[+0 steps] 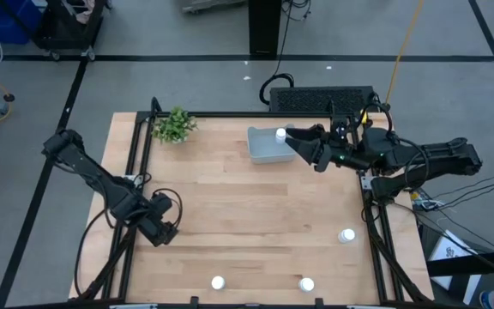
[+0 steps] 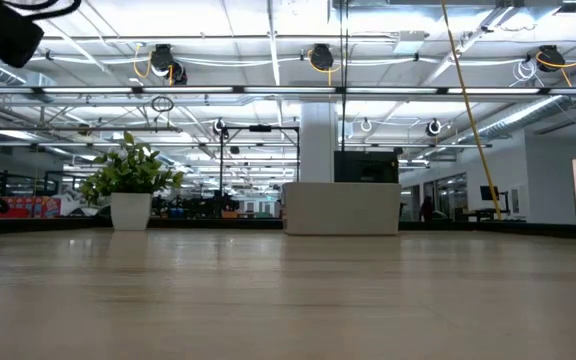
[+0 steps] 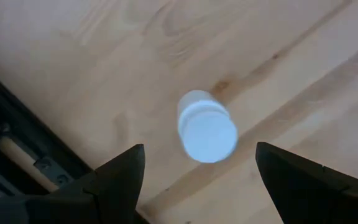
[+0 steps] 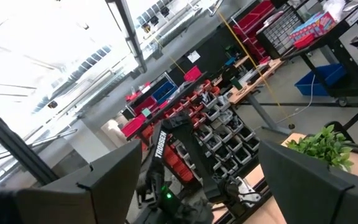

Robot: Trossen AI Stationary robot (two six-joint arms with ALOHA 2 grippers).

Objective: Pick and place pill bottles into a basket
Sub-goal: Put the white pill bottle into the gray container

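My left gripper is open, and wood shows between its fingertips and the white pill bottle (image 3: 206,129). It isn't time to close yet: my left gripper needs to lower about 3 cm first, then close on the bottle.
The pale grey-blue basket (image 1: 264,148) stands at the table's far middle; it also shows in the low view (image 2: 341,208). One white pill bottle (image 1: 281,135) shows at its far right corner. My right gripper (image 1: 301,144) is open and empty just right of the basket, fingers pointing toward the table's left. My left gripper (image 1: 165,227) hovers open near the table's left edge, pointing down. It hides a bottle in the high view; its wrist view shows that white bottle (image 3: 206,129) standing on the wood between and below its fingers (image 3: 120,180), untouched. Three more bottles stand near the near edge (image 1: 218,282) (image 1: 307,284) and on the right (image 1: 346,235).
A small green plant (image 1: 174,125) stands at the far left corner, left of the basket; it also shows in the low view (image 2: 131,185). The black table frame (image 3: 17,155) runs close beside my left gripper. Bare wood lies across the table's middle.
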